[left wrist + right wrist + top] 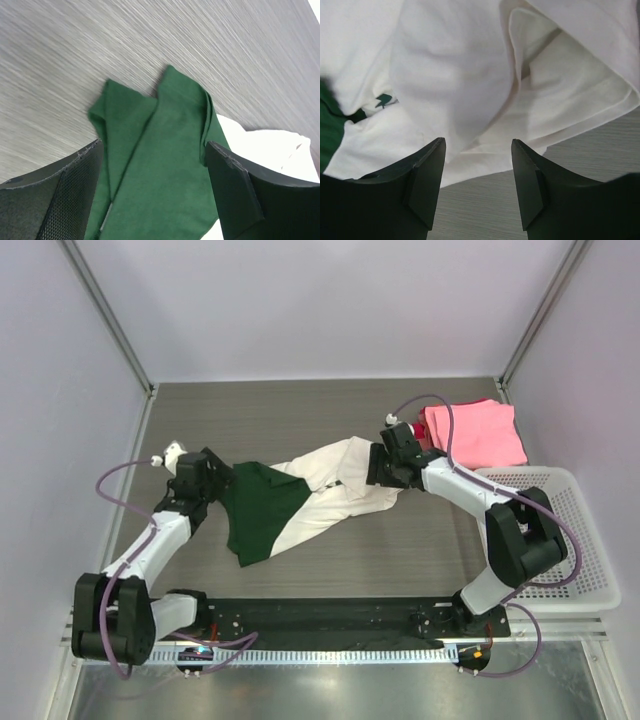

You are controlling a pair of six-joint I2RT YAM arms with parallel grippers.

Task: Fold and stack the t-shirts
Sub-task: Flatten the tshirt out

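Observation:
I need to spread the t-shirt out for folding, so next I need to pick it up with my left gripper by its green sleeve edge (234, 480) (145, 128), opposite the white end.
A cream-white t-shirt (335, 495) with a large dark green part lies crumpled across the middle of the table. Its green part (262, 505) is at the left. My left gripper (222, 483) is open at the shirt's green left edge; in the left wrist view the green cloth (160, 165) lies between the spread fingers (235, 185). My right gripper (378, 472) is open at the shirt's right end; in the right wrist view the white cloth (470, 95) lies just beyond the fingertips (427, 175), with bare table between them. A folded pink t-shirt (478, 432) lies at the back right.
A white mesh basket (565, 540) stands at the right edge, next to the right arm. Grey walls with metal posts close in the table on three sides. Bare table shows in front of the shirt (380, 560).

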